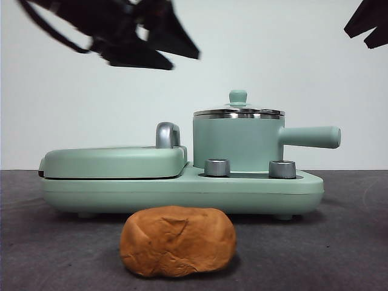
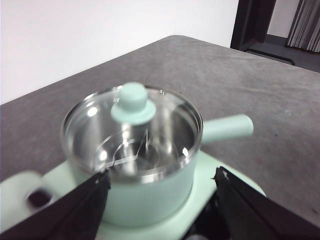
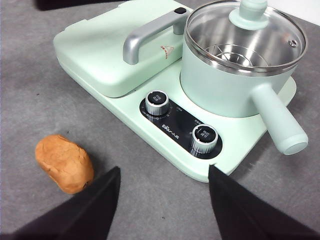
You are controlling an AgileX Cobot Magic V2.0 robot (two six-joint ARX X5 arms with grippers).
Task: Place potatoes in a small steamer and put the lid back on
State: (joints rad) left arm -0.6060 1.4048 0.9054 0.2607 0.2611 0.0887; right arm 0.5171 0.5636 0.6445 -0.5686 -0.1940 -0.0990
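Observation:
My left gripper is going to grab the glass lid by its mint-green knob point(image 1: 237, 97) next, and that will uncover the steamer pot point(image 1: 236, 142) for the potato.
The potato point(image 1: 177, 241), an orange-brown creased lump, lies on the grey table in front of the appliance; it also shows in the right wrist view point(image 3: 65, 162). The mint-green steamer pot point(image 1: 236, 142) stands on the appliance's right side, its handle pointing right. The glass lid point(image 1: 238, 111) with a mint knob sits on the pot. My left gripper point(image 1: 183, 60) hangs open and empty, high above the griddle and left of the pot; in its wrist view point(image 2: 161, 174) the lid point(image 2: 132, 102) lies ahead. My right gripper point(image 3: 164, 172) is open and empty, high at the right point(image 1: 370, 24).
The pot sits on a mint-green cooker base point(image 1: 182, 191) with two steel dials point(image 1: 217, 167). A flat hinged griddle cover point(image 1: 112, 160) with a chrome handle point(image 1: 167, 134) takes up the base's left half. A white wall stands behind.

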